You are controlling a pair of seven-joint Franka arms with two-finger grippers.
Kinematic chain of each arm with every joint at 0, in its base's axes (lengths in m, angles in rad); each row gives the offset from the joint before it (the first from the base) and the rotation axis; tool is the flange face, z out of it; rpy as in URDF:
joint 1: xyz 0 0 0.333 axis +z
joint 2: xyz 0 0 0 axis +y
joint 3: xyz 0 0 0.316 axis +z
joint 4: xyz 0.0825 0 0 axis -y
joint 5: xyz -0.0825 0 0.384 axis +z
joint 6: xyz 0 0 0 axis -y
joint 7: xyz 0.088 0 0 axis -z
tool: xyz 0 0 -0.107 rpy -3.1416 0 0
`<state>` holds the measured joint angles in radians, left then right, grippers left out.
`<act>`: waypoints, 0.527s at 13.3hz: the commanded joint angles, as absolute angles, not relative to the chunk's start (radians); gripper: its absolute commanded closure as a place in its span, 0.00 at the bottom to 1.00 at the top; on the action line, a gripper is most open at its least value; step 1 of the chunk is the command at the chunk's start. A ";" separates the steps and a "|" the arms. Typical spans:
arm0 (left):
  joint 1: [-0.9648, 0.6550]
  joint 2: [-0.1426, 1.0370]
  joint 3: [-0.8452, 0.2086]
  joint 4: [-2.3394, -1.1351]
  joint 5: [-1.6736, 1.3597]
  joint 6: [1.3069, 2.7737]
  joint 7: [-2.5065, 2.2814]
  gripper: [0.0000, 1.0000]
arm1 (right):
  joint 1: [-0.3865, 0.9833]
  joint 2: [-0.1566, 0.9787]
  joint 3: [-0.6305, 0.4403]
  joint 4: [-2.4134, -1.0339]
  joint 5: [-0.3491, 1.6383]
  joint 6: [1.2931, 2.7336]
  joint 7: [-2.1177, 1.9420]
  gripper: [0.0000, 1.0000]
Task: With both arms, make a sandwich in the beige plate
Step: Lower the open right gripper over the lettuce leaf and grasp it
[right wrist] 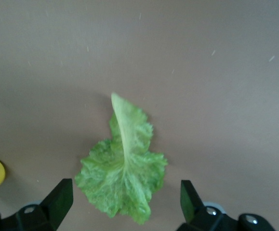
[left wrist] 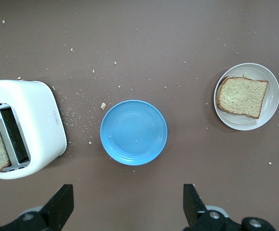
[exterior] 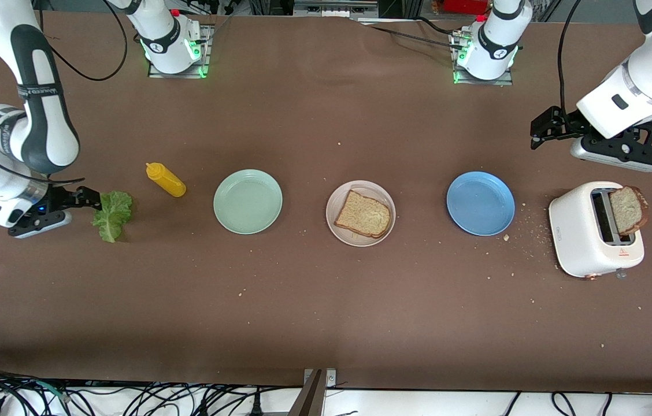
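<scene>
My right gripper grips the lettuce leaf by its wide ruffled end (exterior: 117, 205) next, to top the bread slice on the beige plate.
The beige plate (exterior: 375, 189) sits mid-table with one brown bread slice (exterior: 363, 214) lying on it; both also show in the left wrist view, plate (left wrist: 272, 98) and slice (left wrist: 241, 96). A second bread slice (exterior: 626, 209) stands in the white toaster (exterior: 583, 242). The green lettuce leaf (exterior: 112, 215) lies flat on the table toward the right arm's end. My right gripper (exterior: 90, 199) is open, low at the leaf's edge, its fingers (right wrist: 62, 192) straddling the wide end of the leaf (right wrist: 122, 163). My left gripper (exterior: 538, 132) is open and empty over bare table near the toaster.
A blue plate (exterior: 480, 203) lies between the beige plate and the toaster. A mint green plate (exterior: 247, 201) and a yellow squeeze bottle (exterior: 165, 179) lie between the beige plate and the lettuce. Crumbs are scattered around the toaster.
</scene>
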<state>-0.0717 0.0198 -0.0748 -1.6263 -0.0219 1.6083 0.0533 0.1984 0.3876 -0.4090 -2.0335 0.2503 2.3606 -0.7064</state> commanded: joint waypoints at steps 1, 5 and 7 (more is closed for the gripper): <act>-0.075 0.025 -0.069 -1.608 -0.037 1.592 0.061 0.00 | 0.213 0.435 -0.408 -2.045 0.241 2.407 -0.683 0.01; -0.075 0.025 -0.069 -1.608 -0.037 1.592 0.061 0.00 | 0.224 0.505 -0.408 -2.043 0.244 2.502 -0.683 0.01; -0.075 0.025 -0.069 -1.608 -0.037 1.592 0.061 0.00 | 0.224 0.529 -0.396 -2.043 0.253 2.520 -0.683 0.02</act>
